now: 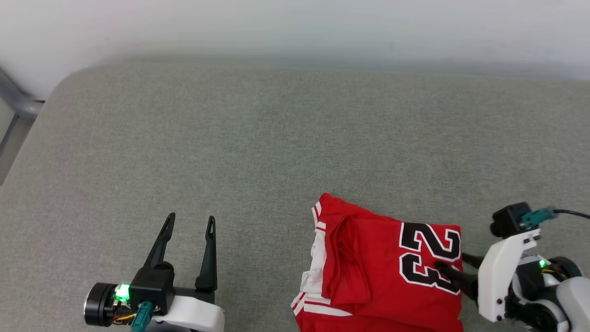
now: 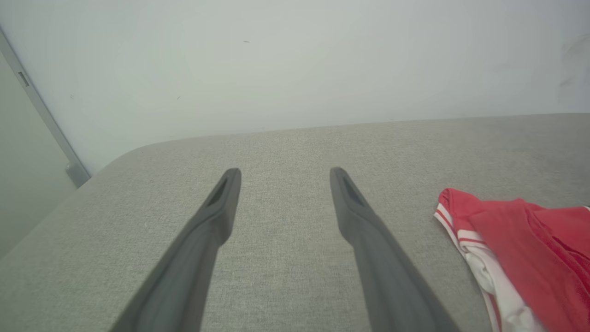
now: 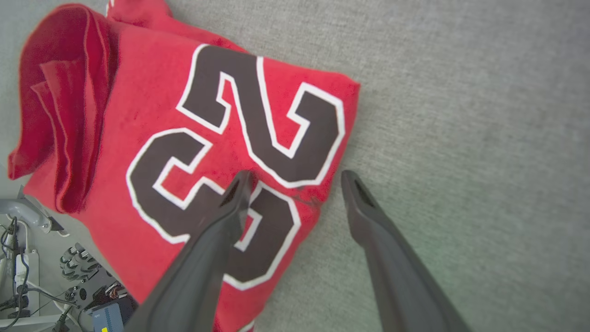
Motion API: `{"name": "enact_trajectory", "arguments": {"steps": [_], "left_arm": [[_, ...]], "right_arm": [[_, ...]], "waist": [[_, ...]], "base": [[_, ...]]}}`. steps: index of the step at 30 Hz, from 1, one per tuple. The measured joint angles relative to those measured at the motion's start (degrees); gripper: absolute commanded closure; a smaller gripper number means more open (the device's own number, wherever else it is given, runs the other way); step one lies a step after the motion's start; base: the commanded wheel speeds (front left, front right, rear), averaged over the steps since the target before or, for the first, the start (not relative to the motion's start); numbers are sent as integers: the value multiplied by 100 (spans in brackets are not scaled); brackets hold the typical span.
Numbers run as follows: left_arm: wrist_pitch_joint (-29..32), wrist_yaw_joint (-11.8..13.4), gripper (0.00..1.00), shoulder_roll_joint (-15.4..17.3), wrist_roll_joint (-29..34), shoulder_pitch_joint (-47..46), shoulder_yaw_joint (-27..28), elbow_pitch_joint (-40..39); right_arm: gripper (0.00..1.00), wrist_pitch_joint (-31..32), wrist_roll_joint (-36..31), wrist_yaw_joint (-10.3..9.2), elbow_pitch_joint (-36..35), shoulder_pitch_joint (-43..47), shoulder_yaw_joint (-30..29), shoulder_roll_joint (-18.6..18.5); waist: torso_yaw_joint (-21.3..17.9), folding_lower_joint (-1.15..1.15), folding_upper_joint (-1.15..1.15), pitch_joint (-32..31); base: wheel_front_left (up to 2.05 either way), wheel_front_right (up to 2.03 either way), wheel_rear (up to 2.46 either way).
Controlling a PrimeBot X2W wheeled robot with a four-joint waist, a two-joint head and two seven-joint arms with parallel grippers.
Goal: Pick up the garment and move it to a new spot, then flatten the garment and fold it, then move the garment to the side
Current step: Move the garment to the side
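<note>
My right gripper is to grab the garment next by its folded edge beside the numerals, so that it can move the garment to the side.
The garment (image 1: 368, 263), a red jersey shirt with white striped trim and black numerals, lies folded on the grey surface near its front edge. My right gripper (image 1: 450, 260) points left at the garment's right edge and is open. In the right wrist view the right gripper (image 3: 296, 177) straddles that edge, one finger over the numerals of the garment (image 3: 152, 106), the other over bare fabric surface. My left gripper (image 1: 191, 217) stands open at the lower left, well clear of the shirt. Beyond the left gripper (image 2: 284, 173) in its wrist view, the garment (image 2: 521, 244) shows at the right.
The grey padded surface (image 1: 276, 138) stretches wide to the left and back, ending at a white wall (image 1: 295, 27). A grey metal frame (image 1: 18, 103) stands past the rounded far-left corner. Cables and equipment (image 3: 27, 276) lie on the floor beyond the front edge.
</note>
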Motion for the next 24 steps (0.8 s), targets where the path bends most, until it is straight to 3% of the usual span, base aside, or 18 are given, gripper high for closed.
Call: {"name": "enact_trajectory", "arguments": {"steps": [6,12,13,14,15,24], "left_arm": [[0,-41,0,-8,20,-125,-37,35],[0,-47,0,-8,35,-168,-29,66],[0,-46,0,-8,35,-168,-18,67],[0,-46,0,-8,35,-168,-9,68],[0,-42,0,-8,34,-168,1,70],[0,-42,0,-14,31,-161,49,89]], "right_arm": [[0,-29,-53,0,683,-177,413,123],[0,-125,124,-19,902,-266,808,109],[11,-183,175,-22,914,-270,847,109],[76,-227,202,-38,918,-281,899,107],[100,-300,212,-41,921,-286,948,94],[100,-906,411,1,791,-448,1235,94]], "waist": [[125,0,0,203],[176,-1,0,245],[169,-1,0,240],[160,-1,0,236],[149,-1,0,231],[-7,-1,0,100]], "base": [[0,0,0],[0,0,0],[0,0,0],[0,0,0],[0,0,0],[0,0,0]]}}
